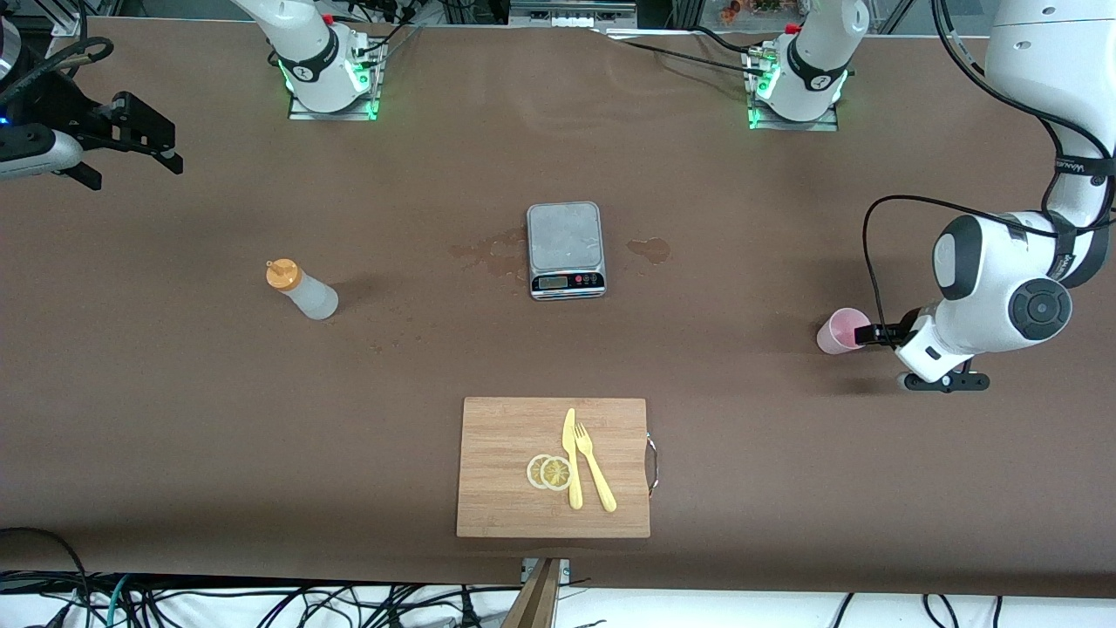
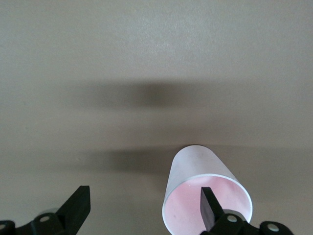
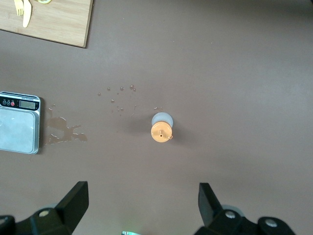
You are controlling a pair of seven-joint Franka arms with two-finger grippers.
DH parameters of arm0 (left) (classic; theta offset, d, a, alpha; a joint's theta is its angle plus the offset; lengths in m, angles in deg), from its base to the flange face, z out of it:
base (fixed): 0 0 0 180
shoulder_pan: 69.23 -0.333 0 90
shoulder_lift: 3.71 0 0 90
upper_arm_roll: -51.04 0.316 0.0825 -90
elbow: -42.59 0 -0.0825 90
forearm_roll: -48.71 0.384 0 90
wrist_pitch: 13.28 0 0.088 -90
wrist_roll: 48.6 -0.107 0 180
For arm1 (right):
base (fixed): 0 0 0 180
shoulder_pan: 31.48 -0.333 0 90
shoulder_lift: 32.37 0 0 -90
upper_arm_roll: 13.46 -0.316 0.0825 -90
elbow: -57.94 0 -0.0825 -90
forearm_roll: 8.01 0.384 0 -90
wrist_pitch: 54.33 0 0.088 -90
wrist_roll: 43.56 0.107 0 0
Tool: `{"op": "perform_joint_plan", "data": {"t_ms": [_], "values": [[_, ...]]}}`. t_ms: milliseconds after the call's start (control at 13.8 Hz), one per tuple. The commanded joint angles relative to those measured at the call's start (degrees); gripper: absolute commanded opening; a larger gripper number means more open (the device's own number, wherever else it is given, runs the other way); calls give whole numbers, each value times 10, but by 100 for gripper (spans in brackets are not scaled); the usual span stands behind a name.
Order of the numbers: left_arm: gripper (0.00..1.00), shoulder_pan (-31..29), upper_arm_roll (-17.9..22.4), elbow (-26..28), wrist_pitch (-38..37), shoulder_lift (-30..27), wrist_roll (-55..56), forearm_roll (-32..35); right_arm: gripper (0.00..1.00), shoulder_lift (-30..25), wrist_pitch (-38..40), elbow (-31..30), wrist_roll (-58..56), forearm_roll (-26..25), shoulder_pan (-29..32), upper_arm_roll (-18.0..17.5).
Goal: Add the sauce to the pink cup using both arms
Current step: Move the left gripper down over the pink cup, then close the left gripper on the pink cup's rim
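I need to grab the pink cup by its rim (image 1: 843, 314) with my left gripper next. Then I can put the cup on the scale (image 1: 566, 249) for sauce.
The pink cup (image 1: 839, 332) stands upright toward the left arm's end of the table. My left gripper (image 1: 872, 334) is low beside it and open. In the left wrist view one fingertip (image 2: 209, 208) sits over the mouth of the pink cup (image 2: 195, 164), while the other stands well clear of the wall, so the left gripper (image 2: 144, 205) straddles the rim. The sauce bottle (image 1: 301, 290) with its orange cap stands toward the right arm's end. My right gripper (image 1: 138, 170) hangs open, high over that end of the table. From above, the sauce bottle (image 3: 161, 128) shows ahead of the right gripper (image 3: 144, 203).
A silver kitchen scale (image 1: 565, 249) sits mid-table with wet stains (image 1: 649, 250) beside it. Nearer the front camera lies a wooden cutting board (image 1: 506, 497) with a yellow knife (image 1: 571, 458), a fork (image 1: 595, 467) and lemon slices (image 1: 549, 472).
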Motion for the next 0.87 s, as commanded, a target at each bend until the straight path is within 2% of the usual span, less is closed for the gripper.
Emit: {"op": "perform_joint_plan", "data": {"t_ms": [0, 145, 218, 290, 435, 508, 653, 725, 798], "values": [[99, -4, -3, 38, 22, -21, -17, -15, 100, -1, 9, 11, -5, 10, 1, -1], [97, -4, -3, 52, 42, -23, -17, -17, 100, -2, 8, 11, -5, 10, 1, 0], [90, -4, -3, 57, 51, -23, -18, -16, 100, -1, 7, 11, -4, 10, 1, 0], [78, -4, -3, 57, 51, -23, -23, -17, 100, -1, 7, 11, -4, 10, 1, 0], [39, -4, -3, 56, 50, -23, -25, -17, 100, 0, 6, 11, -3, 10, 1, 0], [23, -4, -3, 55, 48, -23, -25, -17, 100, 0, 4, 11, -3, 10, 1, 0], [6, -4, -4, 54, 44, -24, -23, -18, 100, -1, 9, 10, 1, 10, 1, -1], [0, -4, -4, 53, 41, -25, -23, -20, 100, 0, 9, 10, 0, 10, 1, -1], [0, -4, -4, 53, 40, -25, -23, -33, 100, 0, 9, 10, -4, 9, 1, 0]]}}
